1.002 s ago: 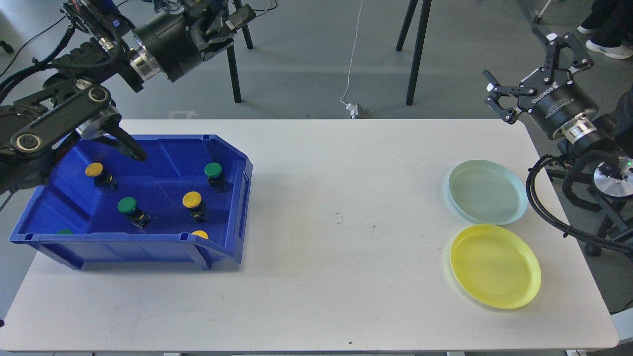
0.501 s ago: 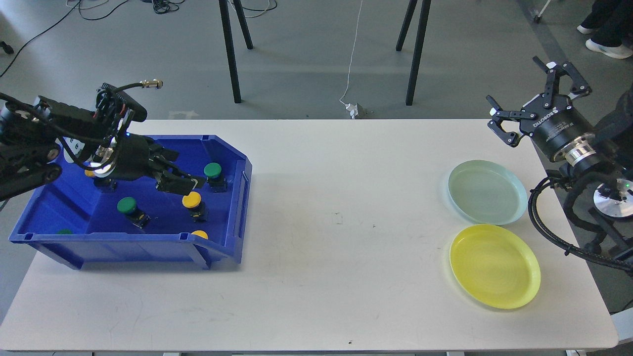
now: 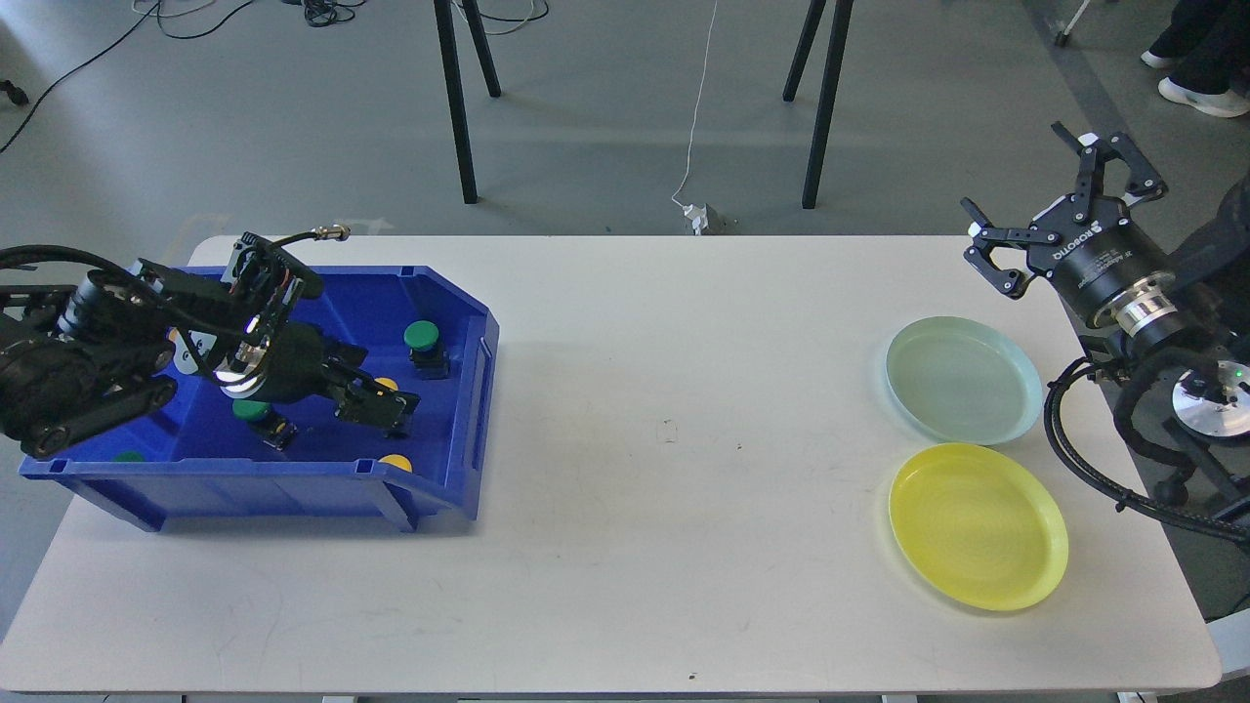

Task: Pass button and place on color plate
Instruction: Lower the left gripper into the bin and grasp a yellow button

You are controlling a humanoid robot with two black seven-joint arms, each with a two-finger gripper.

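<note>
The yellow-capped button will next be grabbed by its yellow cap (image 3: 386,383) with my left gripper, and then I will pass the button toward the color plate.
A blue bin (image 3: 469,430) at the left of the table holds several green and yellow buttons. My left gripper (image 3: 376,395) is down inside the bin, open, with its jaws either side of a yellow button (image 3: 387,384) that is mostly hidden. A green button (image 3: 421,336) stands just to its right, another green one (image 3: 252,411) sits under the wrist, and a yellow one (image 3: 395,461) is by the front wall. A pale green plate (image 3: 962,379) and a yellow plate (image 3: 977,525) lie at the right. My right gripper (image 3: 1016,171) is open and empty, above the table's far right corner.
The white table (image 3: 664,488) lies between the bin and the plates. Black stand legs (image 3: 454,98) and a white cable (image 3: 695,146) are on the floor behind the table. A green button (image 3: 127,456) peeks over the bin's front left wall.
My left arm has swung down from above the bin's back edge into the bin and lowered onto the yellow button. My right gripper has shifted slightly.
</note>
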